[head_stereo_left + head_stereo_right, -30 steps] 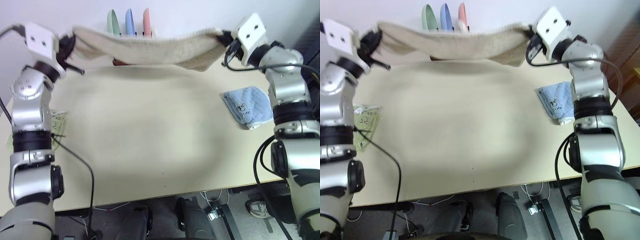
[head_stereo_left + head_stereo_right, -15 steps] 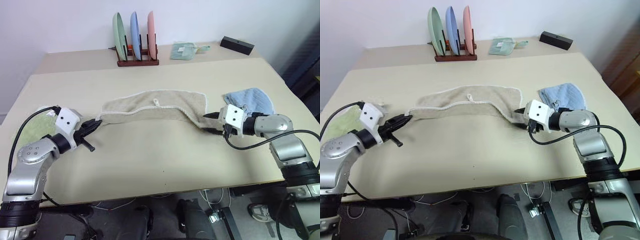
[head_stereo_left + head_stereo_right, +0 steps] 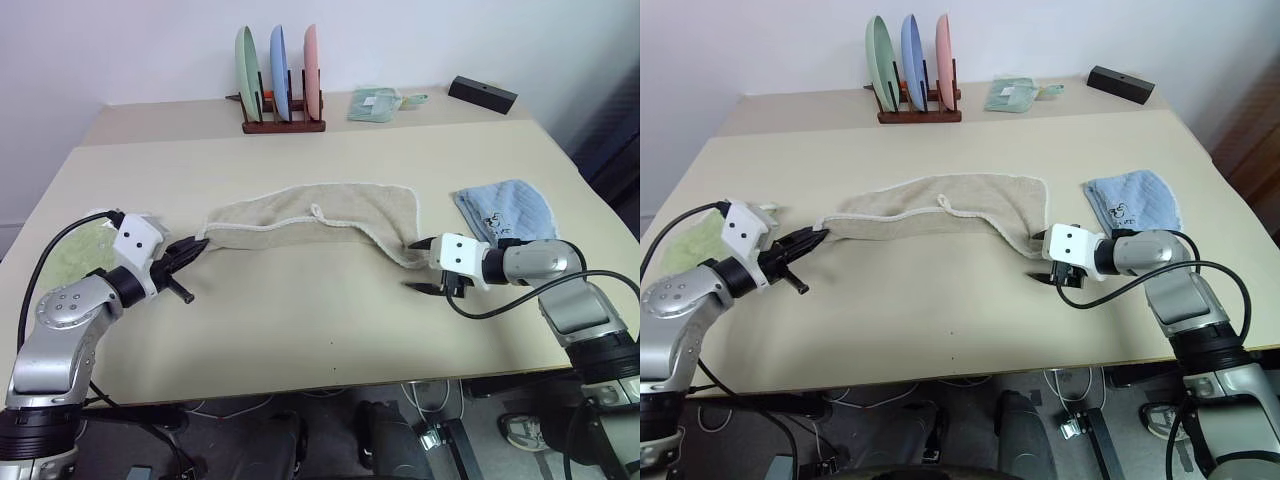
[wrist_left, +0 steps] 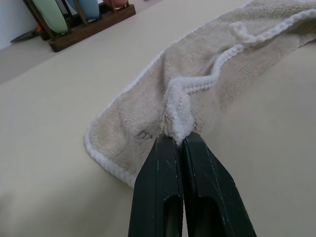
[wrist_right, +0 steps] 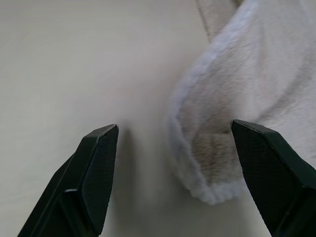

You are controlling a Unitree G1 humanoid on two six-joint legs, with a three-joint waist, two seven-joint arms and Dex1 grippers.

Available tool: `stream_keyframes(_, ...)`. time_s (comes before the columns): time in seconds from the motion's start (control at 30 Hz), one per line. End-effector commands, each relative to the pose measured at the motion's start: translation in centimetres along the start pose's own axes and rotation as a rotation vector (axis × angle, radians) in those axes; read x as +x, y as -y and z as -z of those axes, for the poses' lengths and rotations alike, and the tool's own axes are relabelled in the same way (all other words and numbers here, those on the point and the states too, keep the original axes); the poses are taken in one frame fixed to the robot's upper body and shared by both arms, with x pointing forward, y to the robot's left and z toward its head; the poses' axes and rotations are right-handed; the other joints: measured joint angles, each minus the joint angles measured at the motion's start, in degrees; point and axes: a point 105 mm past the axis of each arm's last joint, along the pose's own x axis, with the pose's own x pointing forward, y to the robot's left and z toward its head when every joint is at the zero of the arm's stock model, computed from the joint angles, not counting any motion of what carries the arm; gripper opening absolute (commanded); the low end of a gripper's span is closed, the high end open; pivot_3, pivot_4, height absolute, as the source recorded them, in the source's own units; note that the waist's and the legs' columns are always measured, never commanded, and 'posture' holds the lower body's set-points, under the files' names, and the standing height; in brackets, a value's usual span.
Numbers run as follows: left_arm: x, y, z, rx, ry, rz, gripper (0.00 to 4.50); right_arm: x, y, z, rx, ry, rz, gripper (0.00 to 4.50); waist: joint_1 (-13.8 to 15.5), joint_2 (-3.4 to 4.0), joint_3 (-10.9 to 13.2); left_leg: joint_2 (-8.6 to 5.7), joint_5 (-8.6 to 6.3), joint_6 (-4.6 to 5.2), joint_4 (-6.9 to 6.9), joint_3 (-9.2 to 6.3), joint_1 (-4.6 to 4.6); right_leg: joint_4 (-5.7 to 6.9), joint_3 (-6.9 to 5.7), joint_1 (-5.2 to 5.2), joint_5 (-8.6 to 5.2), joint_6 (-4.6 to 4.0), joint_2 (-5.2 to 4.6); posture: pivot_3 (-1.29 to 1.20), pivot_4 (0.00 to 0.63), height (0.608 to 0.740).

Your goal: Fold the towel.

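Observation:
The towel's white edging curls up at the towel's loose corner while the rest lies slack on the tabletop. My right gripper pinches that edging next.
The beige towel lies stretched in a long, loosely folded strip across the middle of the table, white edging and small tag on top. My left gripper is shut on the towel's bunched left corner, low over the table at the left. At the towel's right end, my right gripper stands open. That corner rests loose on the table between its fingers, with no grip on it.
A wooden rack with three upright plates stands at the back. A light blue towel lies right of my right gripper, a light green one by my left arm. A small green cloth and black box sit far back.
Both arms came down and back from holding the towel stretched in the air, laying it on the table. The right gripper opened and let go of its corner; the left stayed shut.

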Motion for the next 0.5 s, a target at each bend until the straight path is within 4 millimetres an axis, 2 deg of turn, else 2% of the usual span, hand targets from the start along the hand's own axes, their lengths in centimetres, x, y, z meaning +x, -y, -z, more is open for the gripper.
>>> stream_keyframes(0.03, -0.1, 0.2, -1.0, 0.024, 0.026, 0.005, 0.00, -0.1, 1.5, -0.5, -0.067, -0.003, 0.073, 2.83, 0.0, 0.00, 0.0, 0.00, 0.00, 0.00, 0.00, 0.00, 0.00, 0.00, 0.00, 0.00, 0.00, 0.00, 0.00, 0.00, 0.150, 0.740)
stream_keyframes(0.23, -0.6, 0.2, -0.8, 0.022, 0.012, 0.001, 0.00, -0.7, 1.8, 0.0, -0.094, -0.028, 0.061, 0.03, 0.0, 0.00, 0.0, 0.00, 0.00, 0.00, 0.00, 0.02, 0.00, 0.00, 0.01, 0.00, 0.00, 0.00, 0.02, 0.00, 0.150, 0.740)
stream_keyframes(0.37, -0.6, 0.1, -0.9, 0.034, 0.013, -0.008, 0.00, -1.0, 2.7, 0.2, -0.127, -0.046, 0.084, 0.03, 0.0, 0.00, 0.0, 0.01, 0.00, 0.00, 0.00, 0.02, 0.01, 0.00, 0.01, 0.01, 0.00, 0.00, 0.04, 0.00, 0.150, 0.740)
stream_keyframes(0.43, -0.4, -0.3, -1.3, 0.060, 0.029, -0.023, 0.00, -1.2, 3.8, 0.0, -0.158, -0.049, 0.129, 0.03, 0.0, 0.00, 0.0, 0.01, 0.00, 0.00, 0.00, 0.03, 0.01, 0.00, 0.02, 0.00, 0.00, 0.00, 0.04, 0.00, 0.150, 0.740)
stream_keyframes(0.47, 0.0, -0.9, -1.7, 0.078, 0.041, -0.042, 0.00, -1.4, 5.1, -0.2, -0.180, -0.054, 0.179, 0.03, 0.0, 0.00, 0.0, 0.01, 0.00, 0.00, 0.00, 0.03, 0.01, 0.00, 0.02, 0.00, 0.00, 0.00, 0.04, 0.00, 0.150, 0.740)
stream_keyframes(0.5, 0.8, -2.4, -2.4, 0.129, 0.057, -0.094, 0.00, -1.8, 7.4, -0.7, -0.207, -0.061, 0.275, 0.03, 0.0, -0.01, 0.0, 0.01, 0.01, -0.01, 0.00, 0.04, 0.01, 0.00, 0.02, -0.02, 0.00, 0.00, 0.04, 0.00, 0.150, 0.740)
